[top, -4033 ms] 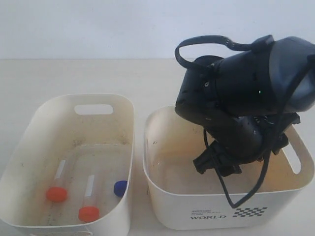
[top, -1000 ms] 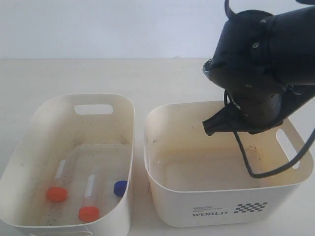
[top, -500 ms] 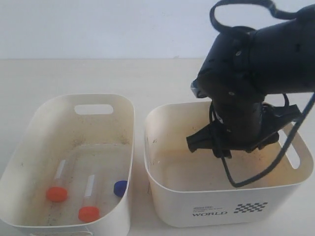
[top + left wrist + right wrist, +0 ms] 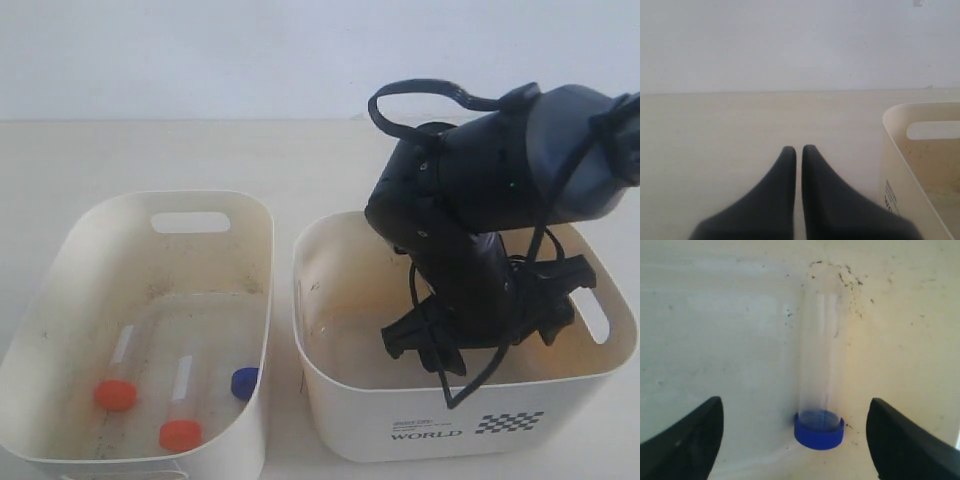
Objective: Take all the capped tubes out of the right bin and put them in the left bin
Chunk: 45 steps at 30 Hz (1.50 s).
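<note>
The right gripper isn't ready to close: its fingers are above the tube's blue cap point(image 4: 819, 429) on the grimy bottom of the WORLD bin and would miss. It needs to go lower first, then close.
My right gripper point(image 4: 795, 437) is open and reaches down inside the right bin point(image 4: 340, 420), the tub printed "WORLD". Below its fingers, untouched, a clear tube with a blue cap point(image 4: 819, 429) lies on the grimy floor. In the exterior view the arm point(image 4: 470, 240) hides that tube. The left bin point(image 4: 255, 215) holds two orange-capped tubes point(image 4: 115, 393) point(image 4: 180, 433) and one blue-capped tube point(image 4: 243, 382). My left gripper point(image 4: 799, 150) is shut on nothing, high over the table beside a tub's corner point(image 4: 895, 150).
The two tubs stand side by side on a pale wooden table point(image 4: 300, 160) with a white wall behind. A black cable point(image 4: 420, 90) loops above the right arm. In the left wrist view, bare tabletop point(image 4: 715, 130) stretches ahead.
The right arm has dipped a little lower inside the printed tub. The tubes in the plain tub have not moved.
</note>
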### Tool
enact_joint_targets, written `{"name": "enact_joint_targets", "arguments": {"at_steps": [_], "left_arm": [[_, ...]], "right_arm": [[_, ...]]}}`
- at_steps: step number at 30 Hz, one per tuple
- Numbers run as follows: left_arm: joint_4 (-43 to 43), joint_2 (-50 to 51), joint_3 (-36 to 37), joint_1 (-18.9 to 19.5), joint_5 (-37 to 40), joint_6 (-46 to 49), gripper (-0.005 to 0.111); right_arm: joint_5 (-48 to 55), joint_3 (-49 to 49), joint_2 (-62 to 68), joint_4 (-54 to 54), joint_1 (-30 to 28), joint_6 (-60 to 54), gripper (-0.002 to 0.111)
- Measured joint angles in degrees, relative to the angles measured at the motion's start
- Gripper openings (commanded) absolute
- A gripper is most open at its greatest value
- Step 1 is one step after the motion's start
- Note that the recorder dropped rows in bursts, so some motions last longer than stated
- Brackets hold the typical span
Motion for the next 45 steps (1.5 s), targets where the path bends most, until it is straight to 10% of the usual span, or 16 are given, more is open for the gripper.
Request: {"name": "enact_joint_targets", "arguments": {"at_steps": [45], "left_arm": [[0.0, 0.0, 0.0, 0.0, 0.0, 0.0, 0.004]], "right_arm": [[0.2, -0.6, 6.8, -0.9, 0.0, 0.0, 0.074]]}}
